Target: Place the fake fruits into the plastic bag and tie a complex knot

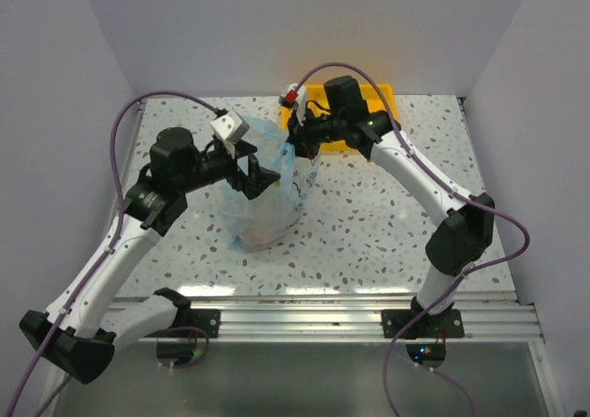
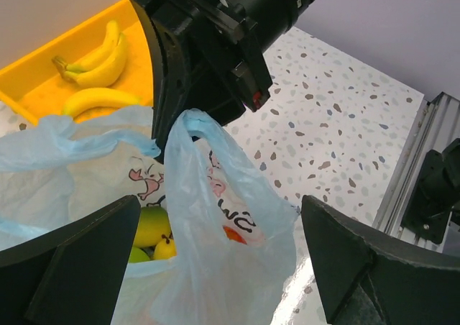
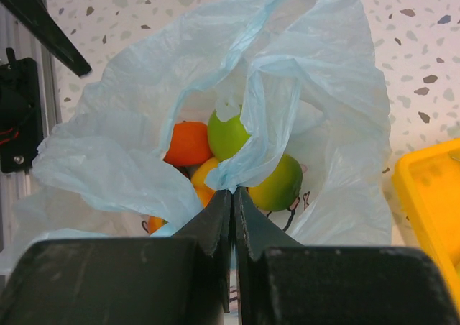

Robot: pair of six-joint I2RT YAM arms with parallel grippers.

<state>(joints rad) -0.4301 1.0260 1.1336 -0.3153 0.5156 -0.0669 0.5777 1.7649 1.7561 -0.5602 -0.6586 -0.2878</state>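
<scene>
The left gripper grips the plastic bag by its loose handle piece (image 1: pixel 287 171) (image 2: pixel 198 195) next, which leaves the bag's fruit-filled body free to tie shut.
The light-blue plastic bag (image 1: pixel 267 191) stands mid-table with its mouth up. In the right wrist view the bag (image 3: pixel 122 167) holds an orange (image 3: pixel 188 144), two green limes (image 3: pixel 228 134) and other fruit. My right gripper (image 3: pixel 233 192) is shut on a twisted handle of the bag and holds it up; it also shows in the top view (image 1: pixel 293 142). My left gripper (image 2: pixel 219 267) is wide open, its fingers (image 2: pixel 72 260) on either side of the bag's other side without touching it; it shows in the top view (image 1: pixel 258 177). Bananas (image 2: pixel 97 62) lie in the yellow tray (image 2: pixel 36 88). No knot shows.
The yellow tray (image 1: pixel 378 99) sits at the back of the table behind the right arm. An aluminium rail (image 1: pixel 323 311) runs along the near edge. White walls close in the left, right and back sides.
</scene>
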